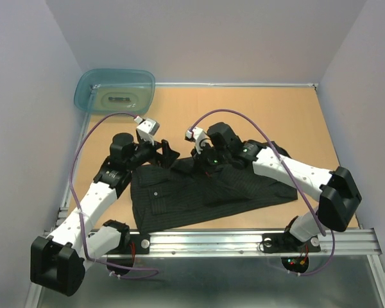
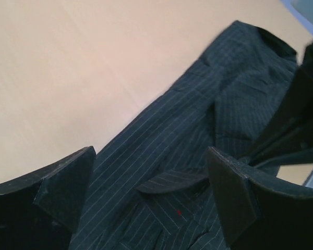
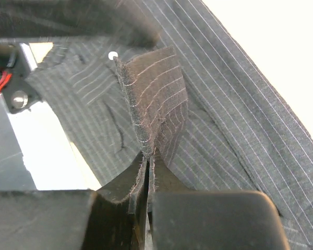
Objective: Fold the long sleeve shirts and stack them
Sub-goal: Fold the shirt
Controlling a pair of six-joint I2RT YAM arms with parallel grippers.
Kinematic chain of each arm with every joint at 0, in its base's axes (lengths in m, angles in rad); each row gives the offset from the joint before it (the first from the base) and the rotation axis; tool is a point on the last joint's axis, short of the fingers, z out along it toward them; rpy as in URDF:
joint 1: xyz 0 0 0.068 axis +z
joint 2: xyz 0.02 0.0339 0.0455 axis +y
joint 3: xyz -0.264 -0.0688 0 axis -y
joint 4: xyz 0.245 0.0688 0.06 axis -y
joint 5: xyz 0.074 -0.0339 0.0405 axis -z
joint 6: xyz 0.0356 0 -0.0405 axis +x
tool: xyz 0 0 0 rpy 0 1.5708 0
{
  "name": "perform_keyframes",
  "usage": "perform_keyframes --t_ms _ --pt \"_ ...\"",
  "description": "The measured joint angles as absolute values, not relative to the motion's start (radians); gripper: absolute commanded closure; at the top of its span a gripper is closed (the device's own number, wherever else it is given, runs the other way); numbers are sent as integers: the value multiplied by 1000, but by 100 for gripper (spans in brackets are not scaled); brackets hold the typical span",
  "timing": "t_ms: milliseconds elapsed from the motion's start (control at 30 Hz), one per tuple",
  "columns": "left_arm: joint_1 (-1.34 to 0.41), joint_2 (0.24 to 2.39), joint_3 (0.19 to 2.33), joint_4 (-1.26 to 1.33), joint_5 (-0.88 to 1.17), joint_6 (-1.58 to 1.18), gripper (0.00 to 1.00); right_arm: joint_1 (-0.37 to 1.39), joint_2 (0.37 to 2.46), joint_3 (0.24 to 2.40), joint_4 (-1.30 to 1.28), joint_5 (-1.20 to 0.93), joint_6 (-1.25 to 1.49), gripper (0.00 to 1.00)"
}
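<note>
The left gripper should fold one end across the body of the shirt next, so it needs to take hold of the shirt's raised loose end [image 1: 181,165] [image 2: 155,186] beside the right gripper.
A black pinstriped long sleeve shirt [image 1: 199,192] lies spread across the near half of the table, collar end toward the back. My left gripper [image 1: 169,153] hovers over its upper left part, jaws wide open. In the left wrist view the gripper [image 2: 151,200] frames the cloth [image 2: 161,135], a raised fold held by my right gripper, and a tiny red tag [image 2: 179,212], touching nothing. My right gripper [image 1: 202,160] is at the shirt's top middle. In the right wrist view it [image 3: 147,161] is shut on a raised fold of the shirt [image 3: 156,94], near a pale button [image 3: 113,55].
A translucent teal tub [image 1: 114,90] stands at the back left corner. White walls close in the table on three sides. A metal rail [image 1: 244,240] runs along the near edge. The two grippers are close together over the shirt's top.
</note>
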State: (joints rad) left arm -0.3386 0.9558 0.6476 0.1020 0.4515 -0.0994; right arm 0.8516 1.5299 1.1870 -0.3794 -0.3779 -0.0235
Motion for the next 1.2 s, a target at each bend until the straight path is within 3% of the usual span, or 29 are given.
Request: perform_keyframes --t_ms 400,833,1133,1167,1200 --pt "-353 833 612 97 862 182 9 852 1459 1161 -393 -389 -50 99" --pt "-405 990 694 -76 936 393 23 852 1444 1161 -468 -420 -104 99" --pt "-447 1042 721 -126 978 424 61 852 1433 1162 -486 -443 -112 99" --pt "-455 1042 721 -134 982 424 78 852 1431 1162 -486 -444 -112 99" --pt "-461 1042 721 -144 986 418 83 852 1431 1162 -486 -445 -112 99"
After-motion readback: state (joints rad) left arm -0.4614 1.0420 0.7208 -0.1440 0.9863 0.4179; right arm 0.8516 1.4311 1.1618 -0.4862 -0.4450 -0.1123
